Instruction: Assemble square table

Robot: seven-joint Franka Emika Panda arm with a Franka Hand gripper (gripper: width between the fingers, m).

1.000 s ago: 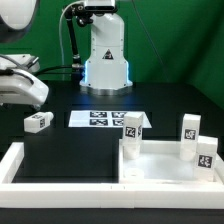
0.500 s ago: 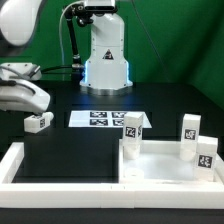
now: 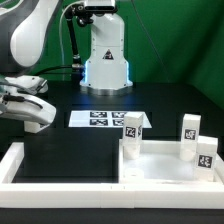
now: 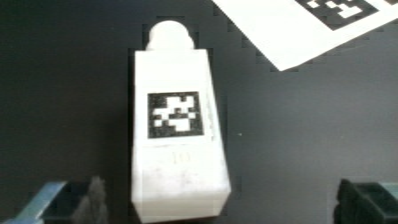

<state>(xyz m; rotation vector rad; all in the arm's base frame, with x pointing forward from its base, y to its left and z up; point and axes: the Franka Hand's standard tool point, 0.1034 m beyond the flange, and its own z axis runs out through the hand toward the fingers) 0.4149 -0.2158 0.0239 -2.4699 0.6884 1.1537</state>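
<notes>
The gripper picks up the white leg by its tagged body (image 4: 178, 142) next. That keeps the leg's rounded peg end free to fit the square panel.
A white leg block (image 4: 178, 120) with a tag and a rounded peg end lies on the black surface. In the wrist view it sits between the fingers (image 4: 71, 200) of my gripper (image 4: 222, 205), closer to one of them and untouched. The gripper (image 3: 36, 118) is open, low at the exterior view's left, and hides that leg there. The square panel (image 3: 160, 168) lies at the exterior view's right. Three tagged leg blocks (image 3: 133, 127) (image 3: 190, 130) (image 3: 205, 155) stand on it.
The marker board (image 3: 105, 119) (image 4: 320, 25) lies flat at the middle, close to the leg's peg end. Long white bars (image 3: 60, 186) frame the front and left of the black surface. The arm's white base (image 3: 105, 60) stands at the back.
The arm has swung down and toward the exterior view's right, so the hand now covers the lone leg block that showed before. The jaws have stayed open.
</notes>
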